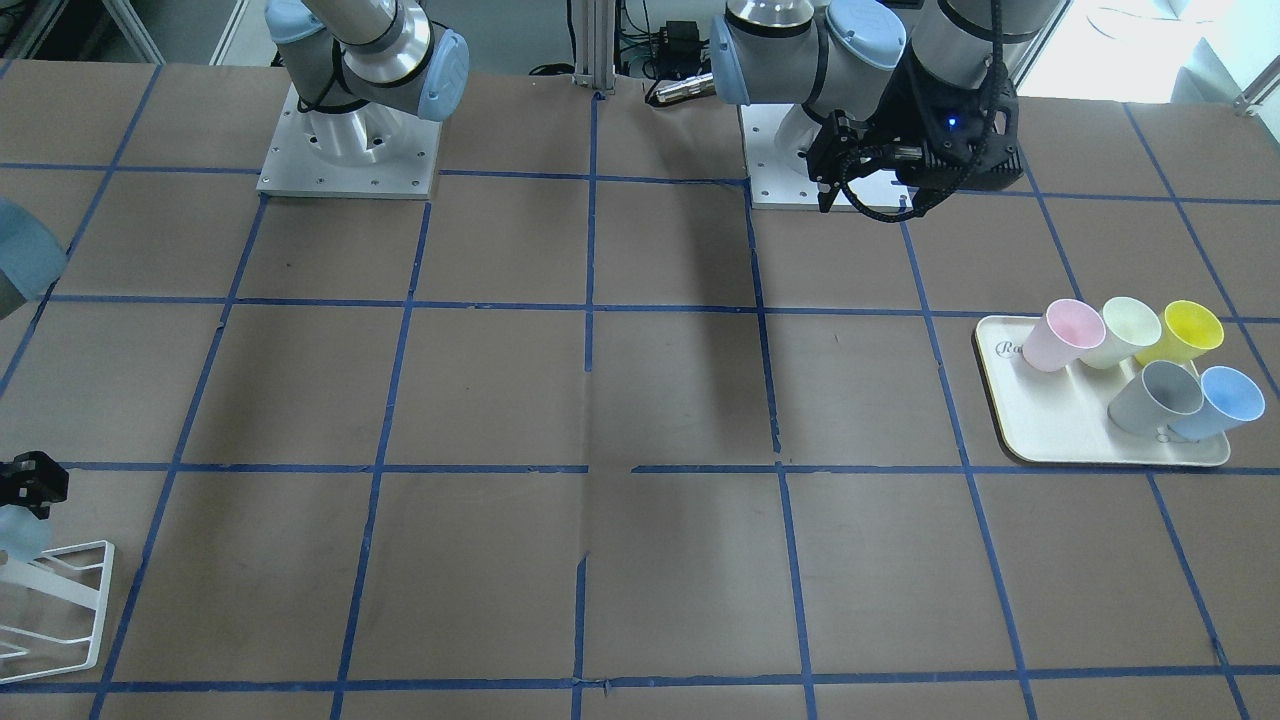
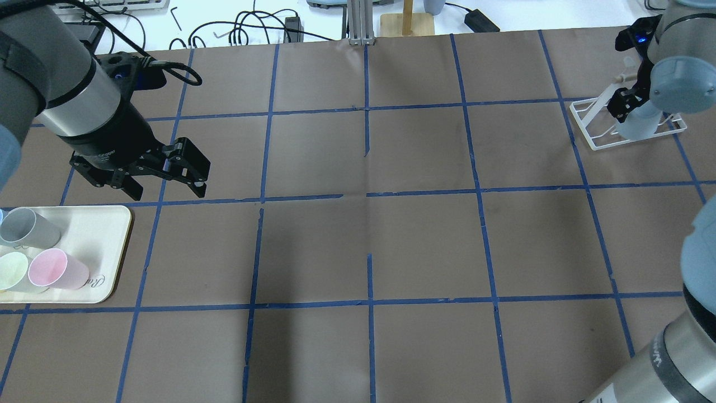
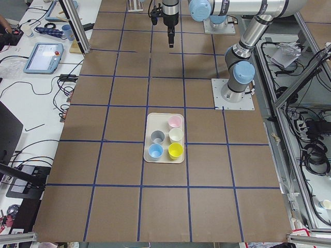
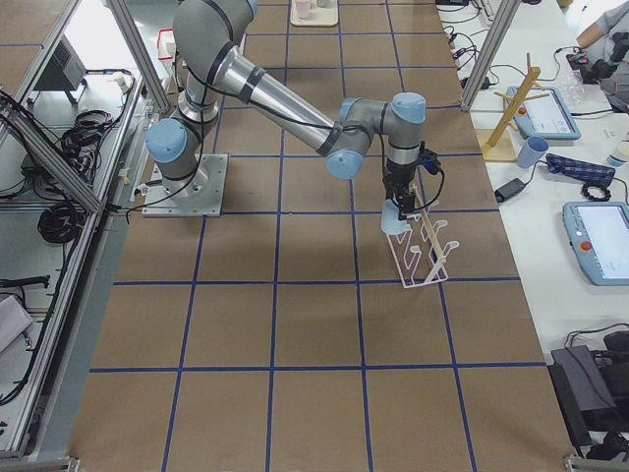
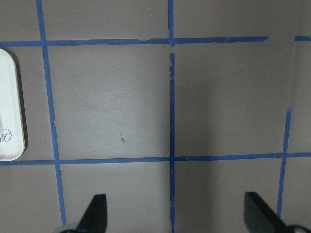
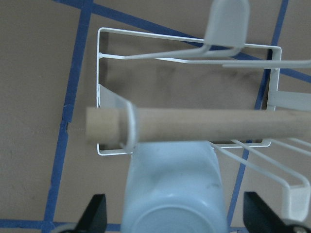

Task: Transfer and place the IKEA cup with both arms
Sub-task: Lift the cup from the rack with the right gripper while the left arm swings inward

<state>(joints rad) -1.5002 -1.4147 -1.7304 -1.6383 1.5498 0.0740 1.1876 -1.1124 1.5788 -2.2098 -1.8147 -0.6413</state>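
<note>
My right gripper is going to grab the light-blue IKEA cup next by its closed bottom end [image 1: 20,518] [image 6: 174,213]. The cup's rim then stays free for the handover.
A light-blue IKEA cup [image 6: 172,184] hangs mouth-down on a white wire rack [image 2: 587,126] under its wooden bar [image 6: 204,125], at the table's far right; it also shows in the overhead view [image 2: 637,127]. My right gripper [image 2: 623,112] is at the rack with its fingers [image 6: 96,213] spread wide on either side of the cup, not touching it. My left gripper [image 2: 168,193] is open and empty, hovering above the table just beyond the tray. A second light-blue cup [image 1: 1225,400] stands on the white tray [image 1: 1060,430].
The tray also holds pink [image 1: 1062,335], pale green [image 1: 1125,330], yellow [image 1: 1188,330] and grey [image 1: 1160,395] cups, all standing upright. The two arm bases [image 1: 350,150] stand at the robot's edge of the table. Blue tape lines grid the brown tabletop.
</note>
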